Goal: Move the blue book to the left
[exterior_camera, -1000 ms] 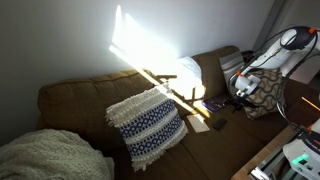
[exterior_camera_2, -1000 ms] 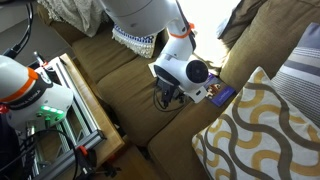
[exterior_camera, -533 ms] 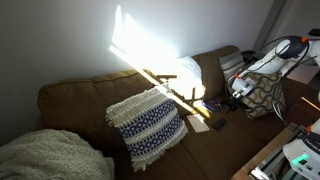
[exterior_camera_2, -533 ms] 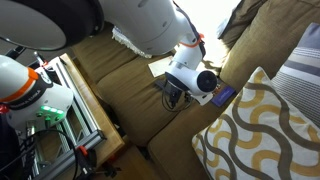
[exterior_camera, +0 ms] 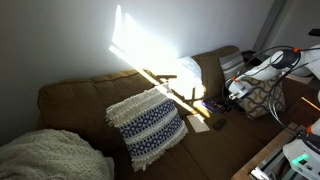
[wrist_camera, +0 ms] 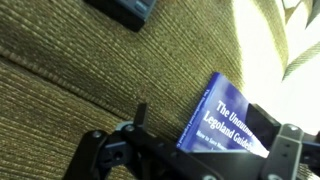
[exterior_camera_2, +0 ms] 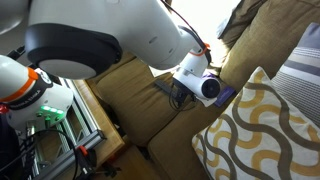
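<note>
My gripper needs to go about 3 cm outward and about 3 cm to the right before it closes on the book's spine edge [wrist_camera: 201, 110], which is between but below my open fingers, so they would miss it now.
The blue book [wrist_camera: 226, 121] lies flat on the brown sofa seat, its cover with white title text facing up. It also shows in both exterior views [exterior_camera: 212, 104] [exterior_camera_2: 225, 95], mostly hidden behind the arm in one of them. My gripper [wrist_camera: 217, 122] is low over the book and open. One finger stands clear of the book's left edge, the other is at its right edge. In an exterior view my gripper [exterior_camera: 237, 94] hangs just right of the book.
A small black flat item [wrist_camera: 122, 8] [exterior_camera_2: 165, 88] lies on the seat near the book. A blue-and-white knitted pillow [exterior_camera: 148, 122] leans against the sofa back. A wavy-patterned cushion [exterior_camera_2: 262, 132] fills the sofa's end. A metal-framed bench [exterior_camera_2: 78, 100] stands before the sofa.
The arm has swung down and over the book. My gripper has come lower and closer to the seat, and the arm now covers more of the book in one exterior view.
</note>
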Available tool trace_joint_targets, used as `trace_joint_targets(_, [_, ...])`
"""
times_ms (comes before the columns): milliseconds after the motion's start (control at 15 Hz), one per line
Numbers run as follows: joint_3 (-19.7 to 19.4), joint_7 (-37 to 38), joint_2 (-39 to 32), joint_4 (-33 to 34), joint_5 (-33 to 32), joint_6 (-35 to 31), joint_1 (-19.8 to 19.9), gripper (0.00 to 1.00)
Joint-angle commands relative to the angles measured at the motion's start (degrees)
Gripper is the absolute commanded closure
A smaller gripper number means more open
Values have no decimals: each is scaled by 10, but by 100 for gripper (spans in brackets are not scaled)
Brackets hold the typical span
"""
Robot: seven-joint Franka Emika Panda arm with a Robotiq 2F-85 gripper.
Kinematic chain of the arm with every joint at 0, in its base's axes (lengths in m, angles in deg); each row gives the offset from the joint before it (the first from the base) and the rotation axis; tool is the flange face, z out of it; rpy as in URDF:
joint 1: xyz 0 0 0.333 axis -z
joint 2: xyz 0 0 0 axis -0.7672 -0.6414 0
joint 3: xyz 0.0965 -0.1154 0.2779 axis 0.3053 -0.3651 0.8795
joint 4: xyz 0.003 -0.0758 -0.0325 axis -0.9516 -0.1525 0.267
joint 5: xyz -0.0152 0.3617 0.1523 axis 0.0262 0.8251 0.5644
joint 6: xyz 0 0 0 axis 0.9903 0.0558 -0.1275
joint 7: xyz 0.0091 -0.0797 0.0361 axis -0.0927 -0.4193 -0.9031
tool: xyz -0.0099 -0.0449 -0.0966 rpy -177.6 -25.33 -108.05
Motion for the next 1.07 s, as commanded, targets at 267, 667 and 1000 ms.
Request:
trace_joint_targets(267, [40, 26, -102, 142, -2, 18, 32, 0])
trace_joint_targets(667, [59, 24, -72, 108, 58, -6, 30, 0])
trace_joint_targets(1000, [40, 23, -70, 109, 75, -8, 13, 0])
